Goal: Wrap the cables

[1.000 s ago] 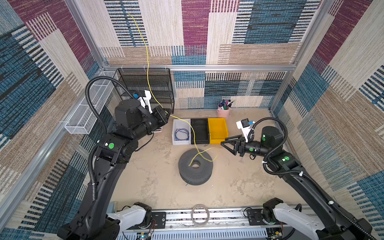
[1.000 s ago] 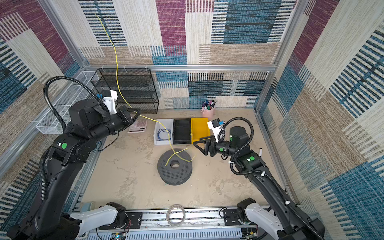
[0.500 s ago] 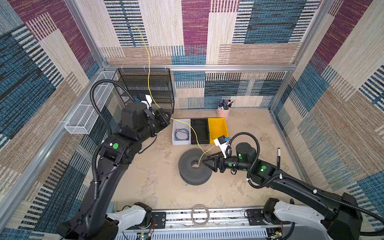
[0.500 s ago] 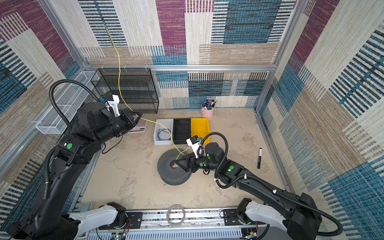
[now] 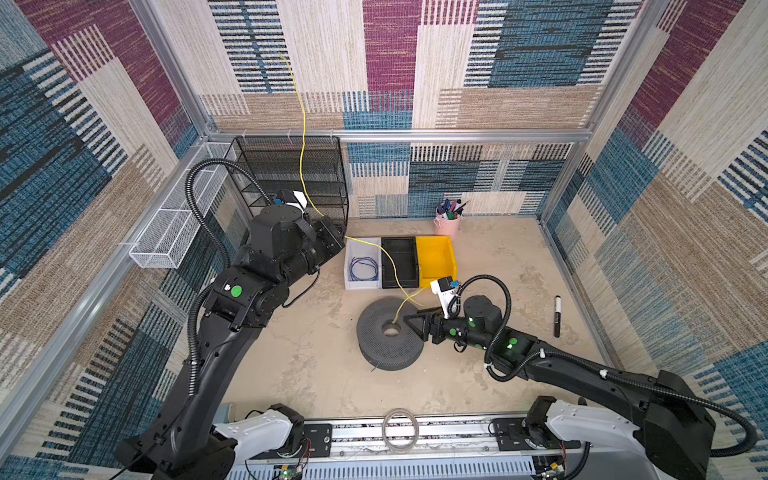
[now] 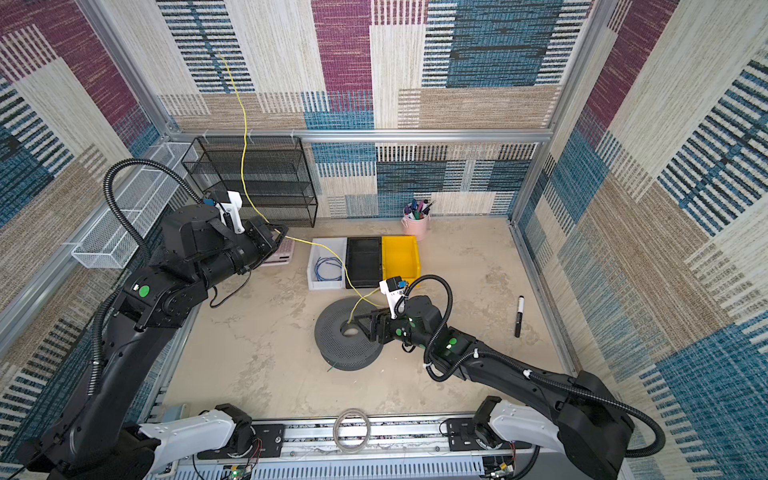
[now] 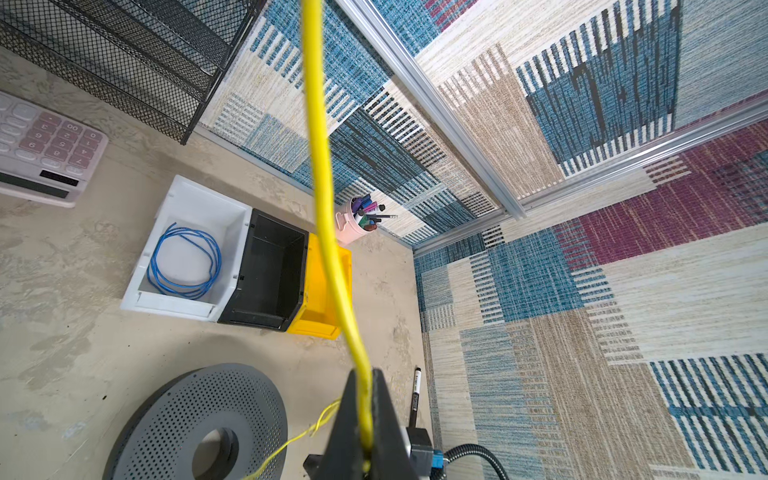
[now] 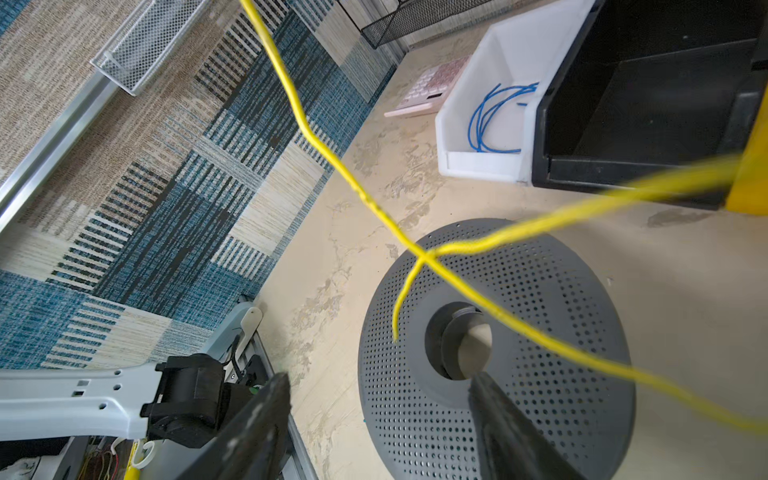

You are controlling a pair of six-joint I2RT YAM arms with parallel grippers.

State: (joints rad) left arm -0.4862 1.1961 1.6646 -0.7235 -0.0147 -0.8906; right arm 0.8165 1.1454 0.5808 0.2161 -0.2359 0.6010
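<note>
Next, the right gripper grabs the yellow cable where it crosses itself near its loose end, to hold a loop for wrapping.
A thin yellow cable point(image 5: 304, 137) point(image 6: 244, 141) sticks up from my left gripper point(image 5: 343, 236) point(image 6: 284, 232), its upper end free, and sags from there over the bins to a grey perforated spool point(image 5: 382, 345) point(image 6: 345, 349), its other end near the hub hole. In the left wrist view my left gripper point(image 7: 362, 374) is shut on the yellow cable point(image 7: 319, 166). My right gripper point(image 5: 413, 326) point(image 8: 380, 376) stands open just above the spool point(image 8: 540, 374), nothing between its fingers; the yellow cable point(image 8: 309, 135) crosses ahead of it. A coiled blue cable point(image 5: 363, 269) point(image 7: 185, 262) lies in a white bin point(image 5: 351, 249).
A black bin point(image 5: 400, 262) and a yellow bin point(image 5: 436, 257) stand beside the white one. Behind are a pink pen cup point(image 5: 448, 220) and a black mesh shelf point(image 5: 291, 174). A marker point(image 5: 557, 316) lies right; a calculator point(image 6: 282, 253) sits below my left gripper. A pale tubing hoop point(image 5: 399, 430) rests at the front rail.
My right arm has swung in from the right and down, bringing its open jaws over the spool. My left gripper has shifted slightly right, still holding the yellow cable.
</note>
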